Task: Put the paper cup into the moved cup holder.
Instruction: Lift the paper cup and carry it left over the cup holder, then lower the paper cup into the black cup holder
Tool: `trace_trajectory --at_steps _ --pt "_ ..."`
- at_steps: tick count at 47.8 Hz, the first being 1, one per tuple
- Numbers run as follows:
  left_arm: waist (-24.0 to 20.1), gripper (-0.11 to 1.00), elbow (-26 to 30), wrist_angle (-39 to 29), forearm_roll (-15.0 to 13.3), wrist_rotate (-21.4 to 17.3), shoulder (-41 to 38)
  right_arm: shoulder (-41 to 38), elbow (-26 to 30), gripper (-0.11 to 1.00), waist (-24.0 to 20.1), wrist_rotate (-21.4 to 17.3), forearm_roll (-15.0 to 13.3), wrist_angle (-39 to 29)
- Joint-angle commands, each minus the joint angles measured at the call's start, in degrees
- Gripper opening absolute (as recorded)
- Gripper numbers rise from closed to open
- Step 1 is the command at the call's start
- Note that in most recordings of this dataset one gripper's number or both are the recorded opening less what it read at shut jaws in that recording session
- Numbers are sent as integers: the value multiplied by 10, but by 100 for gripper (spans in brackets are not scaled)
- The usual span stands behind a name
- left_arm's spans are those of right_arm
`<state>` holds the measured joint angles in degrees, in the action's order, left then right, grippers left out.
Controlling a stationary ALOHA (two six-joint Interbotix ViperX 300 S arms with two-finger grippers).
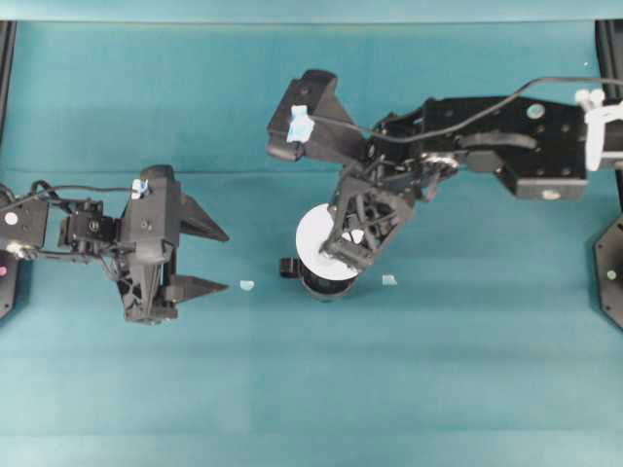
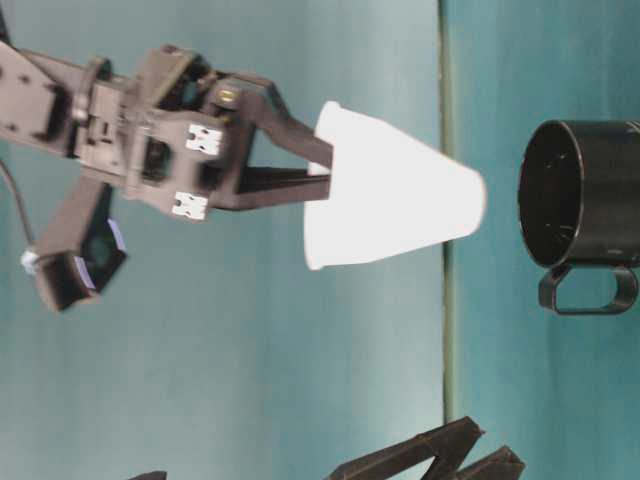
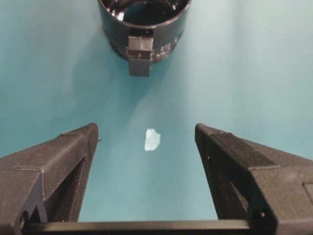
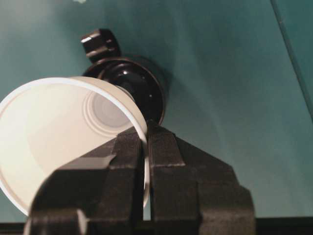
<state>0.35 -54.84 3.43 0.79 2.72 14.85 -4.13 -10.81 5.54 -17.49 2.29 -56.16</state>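
Observation:
The cup holder's opening shows beside the paper cup's base, so my right gripper stays closed on the paper cup for now, until it is centered and lowered.
My right gripper is shut on the rim of the white paper cup, one finger inside the wall and one outside. The paper cup hangs in the air with its small base toward the mouth of the glossy black cup holder, a short gap between them. Seen overhead, the cup holder stands on the cloth just under the cup, its handle toward the left. My left gripper rests open and empty to the left, with the cup holder straight ahead of its fingers.
Two small pale scraps lie on the teal cloth, one between my left gripper and the cup holder and one right of it. Black frame posts stand at the table's left and right edges.

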Motion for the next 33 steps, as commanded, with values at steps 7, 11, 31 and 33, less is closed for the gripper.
trace_trajectory --at_steps 7,11,31,33 --pt "2 80 11 4 1 2 3 -22 -14 2 -10 6 -1 27" --pt "2 80 11 4 1 2 3 -29 -16 2 -13 6 -1 39" --pt "2 80 11 4 1 2 2 -47 -16 2 -16 14 -8 48" --pt "2 80 11 4 0 2 2 -49 -16 2 -15 18 -8 48"
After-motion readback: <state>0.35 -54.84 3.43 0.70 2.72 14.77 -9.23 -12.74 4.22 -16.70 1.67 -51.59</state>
